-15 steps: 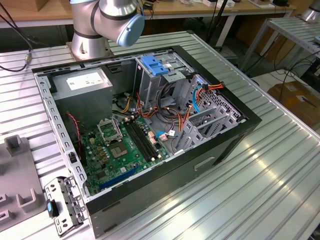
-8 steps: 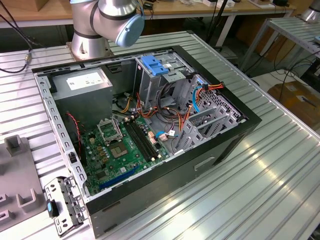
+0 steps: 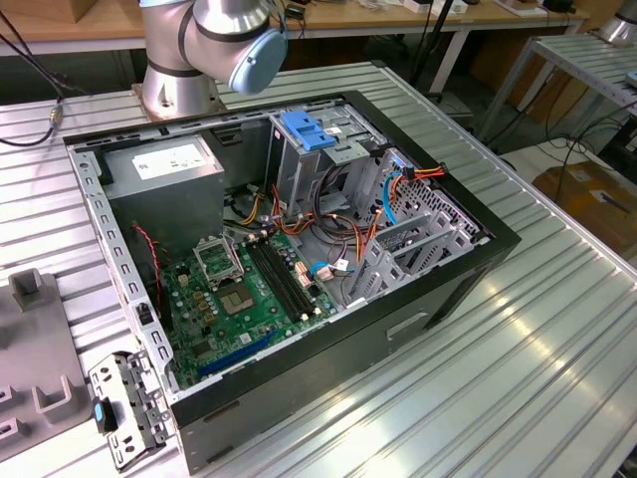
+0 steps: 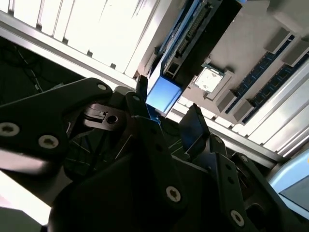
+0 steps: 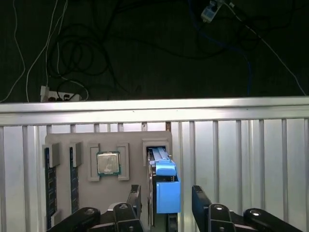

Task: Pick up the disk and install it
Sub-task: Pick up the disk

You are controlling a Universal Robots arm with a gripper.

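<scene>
My gripper grabs the disk by its exposed blue carrier end (image 5: 168, 197) next, since the grey tray's slot (image 5: 156, 142) surrounds the disk's far end.
The disk (image 5: 167, 195) sits on edge in a slot of a grey holder tray (image 5: 131, 140), its bright blue carrier end facing the camera. In the second wrist view the same blue end of the disk (image 4: 163, 94) shows against its dark body. My gripper (image 5: 167, 192) is open, with one black finger on each side of the disk's blue end and small gaps to it. The second wrist view also shows the gripper (image 4: 168, 99) straddling the disk. The open computer case (image 3: 299, 249) lies on the ribbed metal table in the exterior view.
On the tray beside the disk are a processor chip (image 5: 108, 163) and memory sticks (image 5: 48, 174). In the case are a drive cage with a pale-blue latch plate (image 3: 304, 129), a green motherboard (image 3: 249, 289) and loose cables. A metal bracket (image 3: 124, 408) lies at the exterior view's left.
</scene>
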